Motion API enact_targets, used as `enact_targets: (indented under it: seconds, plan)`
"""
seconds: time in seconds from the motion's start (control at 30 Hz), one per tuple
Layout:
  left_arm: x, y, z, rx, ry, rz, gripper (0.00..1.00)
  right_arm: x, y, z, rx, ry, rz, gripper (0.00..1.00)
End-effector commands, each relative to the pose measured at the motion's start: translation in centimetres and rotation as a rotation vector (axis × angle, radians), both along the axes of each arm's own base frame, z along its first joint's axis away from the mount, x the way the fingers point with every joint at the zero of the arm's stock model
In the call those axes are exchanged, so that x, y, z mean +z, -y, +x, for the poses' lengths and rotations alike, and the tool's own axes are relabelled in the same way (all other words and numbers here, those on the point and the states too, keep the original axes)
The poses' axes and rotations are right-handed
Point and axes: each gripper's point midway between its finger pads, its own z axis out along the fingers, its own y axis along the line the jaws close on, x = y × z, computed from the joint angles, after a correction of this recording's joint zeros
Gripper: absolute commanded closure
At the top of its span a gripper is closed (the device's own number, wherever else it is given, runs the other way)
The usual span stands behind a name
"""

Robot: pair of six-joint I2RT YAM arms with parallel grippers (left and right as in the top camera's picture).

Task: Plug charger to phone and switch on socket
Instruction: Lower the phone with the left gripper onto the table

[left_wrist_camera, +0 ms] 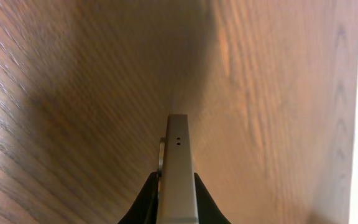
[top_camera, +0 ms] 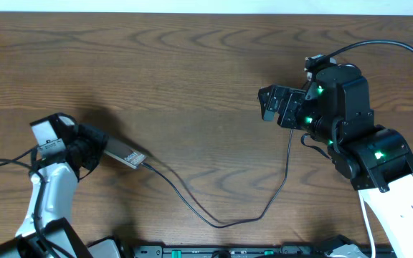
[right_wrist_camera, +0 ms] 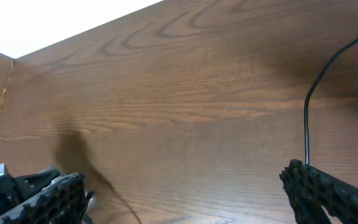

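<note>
The robot's left gripper needs to keep holding the phone (top_camera: 125, 156), because the phone hangs above the table. The phone would fall edge-on onto the wood if the gripper opened now.
My left gripper (top_camera: 95, 148) is shut on the phone (top_camera: 125, 156), a flat slab with a white label strip at its right end. In the left wrist view the phone (left_wrist_camera: 178, 152) stands edge-on between the jaws (left_wrist_camera: 178, 190) over the wood. The charger, a thin black cable (top_camera: 214, 221), meets the phone's label end, loops along the table and rises to the right arm. My right gripper (top_camera: 269, 105) is open and empty above the table. Its wide-apart fingers (right_wrist_camera: 185, 190) show in the right wrist view, with the cable (right_wrist_camera: 306, 127) by the right finger. The socket is out of view.
The brown wooden table (top_camera: 178, 79) fills the views. A thick black arm cable (top_camera: 407, 54) arcs at the back right. A dark rail (top_camera: 228, 252) runs along the front edge. The left arm (right_wrist_camera: 5, 180) shows at the lower left of the right wrist view.
</note>
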Motion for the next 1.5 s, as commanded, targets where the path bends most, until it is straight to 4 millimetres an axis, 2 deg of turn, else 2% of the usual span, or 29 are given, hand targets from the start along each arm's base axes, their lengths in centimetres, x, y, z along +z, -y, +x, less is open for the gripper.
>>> enact_targets:
  seconds: [0.0, 0.17, 0.33, 1.03, 1.23, 1.3, 1.47]
  plan:
    - [-1.4, 0.3, 0.2, -0.025, -0.045, 0.019, 0.93, 0.3, 0.2, 0.0, -0.002, 0.011, -0.021, 0.01]
    - [-3.8, 0.7, -0.4, -0.027, -0.121, -0.015, 0.93, 0.1, 0.3, -0.2, -0.002, 0.000, -0.025, 0.01]
    - [-5.1, 1.0, -0.8, -0.030, -0.163, -0.036, 0.92, 0.1, 0.3, -0.2, -0.002, -0.001, -0.026, 0.01]
    - [-5.4, 1.0, -1.1, -0.030, -0.180, -0.041, 0.91, -0.2, 0.5, -0.4, -0.007, -0.012, -0.036, 0.01]
    - [-5.5, 1.1, -1.4, -0.030, -0.193, -0.046, 0.83, -0.2, 0.5, -0.4, -0.007, -0.013, -0.037, 0.01]
    - [-5.5, 1.2, -1.5, -0.030, -0.196, -0.047, 0.75, -0.2, 0.5, -0.4, -0.008, -0.013, -0.037, 0.01]
    - [-5.5, 1.2, -1.6, -0.030, -0.200, -0.049, 0.65, -0.2, 0.6, -0.4, -0.009, -0.015, -0.039, 0.01]
